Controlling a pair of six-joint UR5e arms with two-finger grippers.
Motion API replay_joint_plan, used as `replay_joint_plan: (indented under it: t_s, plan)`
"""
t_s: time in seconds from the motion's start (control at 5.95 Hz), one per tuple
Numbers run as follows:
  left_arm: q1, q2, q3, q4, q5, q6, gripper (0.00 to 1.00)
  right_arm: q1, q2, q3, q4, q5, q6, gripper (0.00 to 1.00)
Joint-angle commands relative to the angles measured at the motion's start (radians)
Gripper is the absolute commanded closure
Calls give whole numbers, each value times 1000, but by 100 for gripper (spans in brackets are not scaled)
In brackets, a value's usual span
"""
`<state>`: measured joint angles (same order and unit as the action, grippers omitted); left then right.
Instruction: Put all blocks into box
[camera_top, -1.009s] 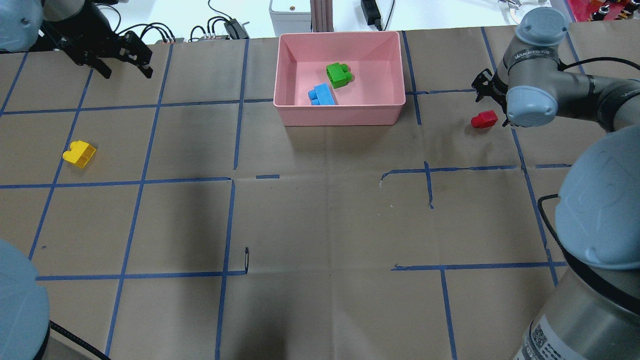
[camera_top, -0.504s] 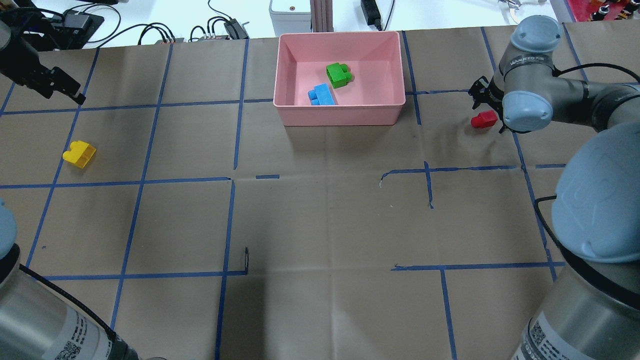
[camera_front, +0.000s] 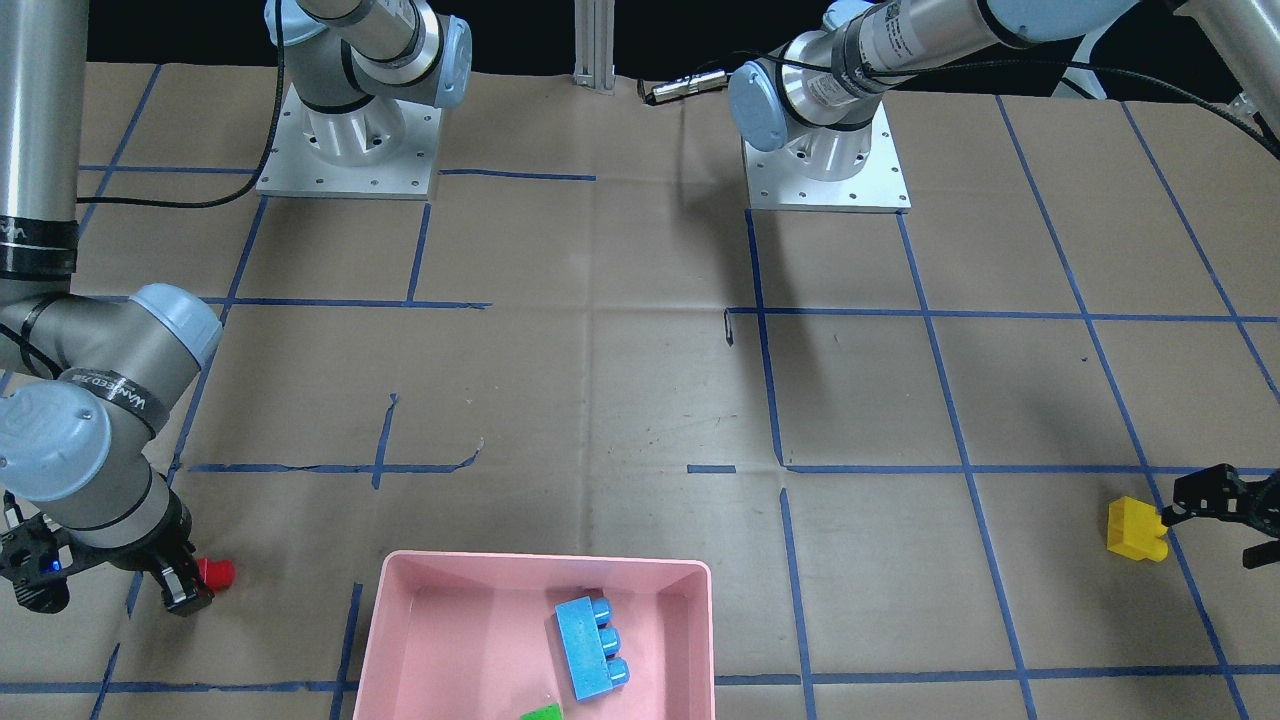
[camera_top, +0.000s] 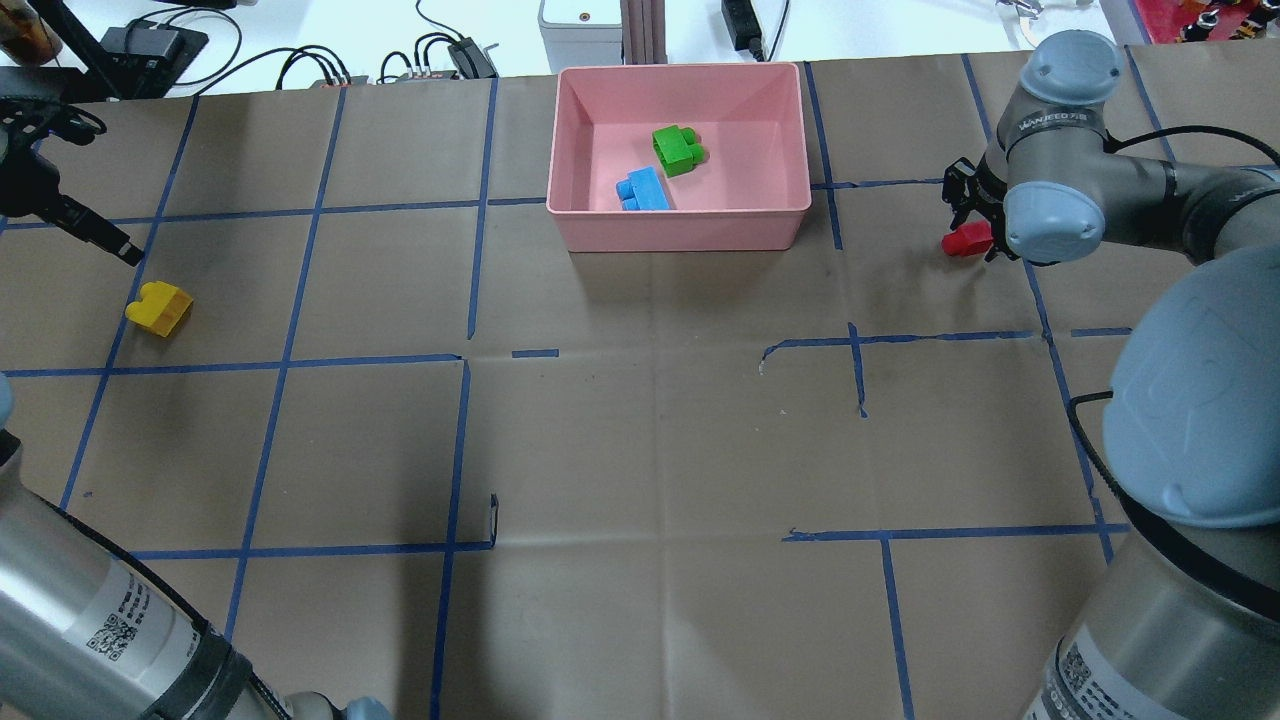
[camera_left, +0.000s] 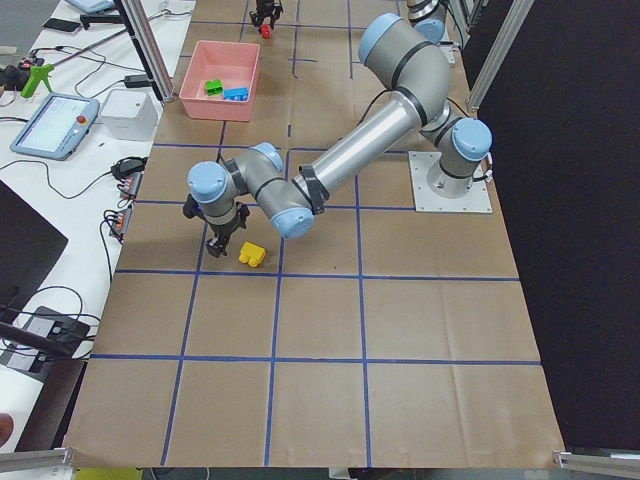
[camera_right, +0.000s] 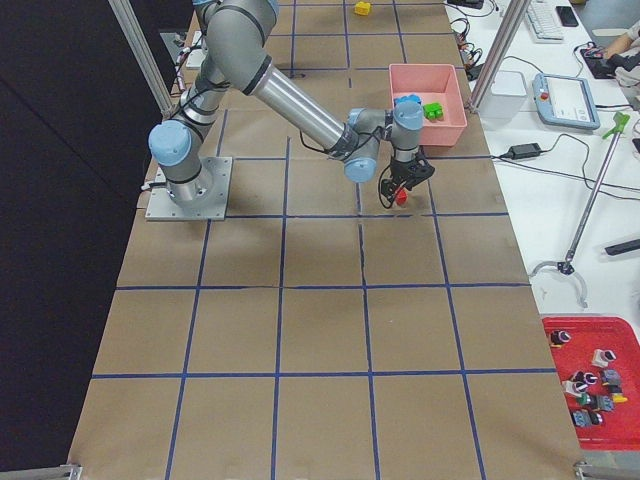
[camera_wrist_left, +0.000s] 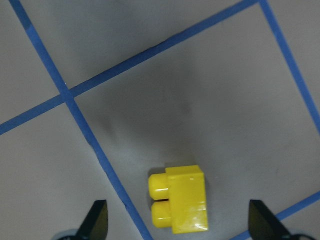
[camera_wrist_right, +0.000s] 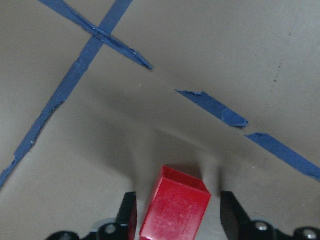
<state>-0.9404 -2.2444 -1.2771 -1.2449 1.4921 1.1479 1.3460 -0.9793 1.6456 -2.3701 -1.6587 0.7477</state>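
The red block needs to go into the box (camera_front: 480, 636). My right gripper should grab the red block by its body (camera_front: 216, 574) next.
The pink box (camera_top: 680, 232) stands at the table's far middle and holds the green block (camera_top: 678, 150) and the blue block (camera_top: 642, 189). The yellow block (camera_top: 159, 308) lies on the paper at the left. My left gripper (camera_top: 110, 240) hovers just beyond it, open; in the left wrist view the yellow block (camera_wrist_left: 180, 202) lies between the spread fingertips (camera_wrist_left: 96, 220). The red block (camera_top: 966, 240) lies right of the box. My right gripper (camera_wrist_right: 180, 217) is closing and straddles the red block (camera_wrist_right: 175, 207), a small gap on each side.
Blue tape lines grid the brown paper. Cables and power units (camera_top: 450, 55) and a metal post (camera_top: 640, 30) sit beyond the far edge. The two arm bases (camera_front: 345, 150) (camera_front: 825, 165) stand at the robot's side. A red parts tray (camera_right: 590, 385) sits off the table.
My left gripper has swung from the far left corner toward the yellow block. My right gripper has closed in around the red block. No block has moved.
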Motion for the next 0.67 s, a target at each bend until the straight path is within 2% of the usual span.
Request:
replay_joint_plan:
  t_s: [0.0, 0.17, 0.34, 0.5]
  plan:
    - [9, -14, -95, 83, -1, 24, 1, -1, -19, -18, 12, 7, -2, 70]
    - [9, -14, -120, 119, -3, 33, 1, 1, -69, -29, 87, 20, -16, 88]
    - [9, -15, -125, 117, -3, 51, 1, 8, -129, -68, 215, 63, -30, 95]
    - [9, -15, -145, 119, -1, 53, 1, 48, -153, -125, 266, 71, -68, 100]
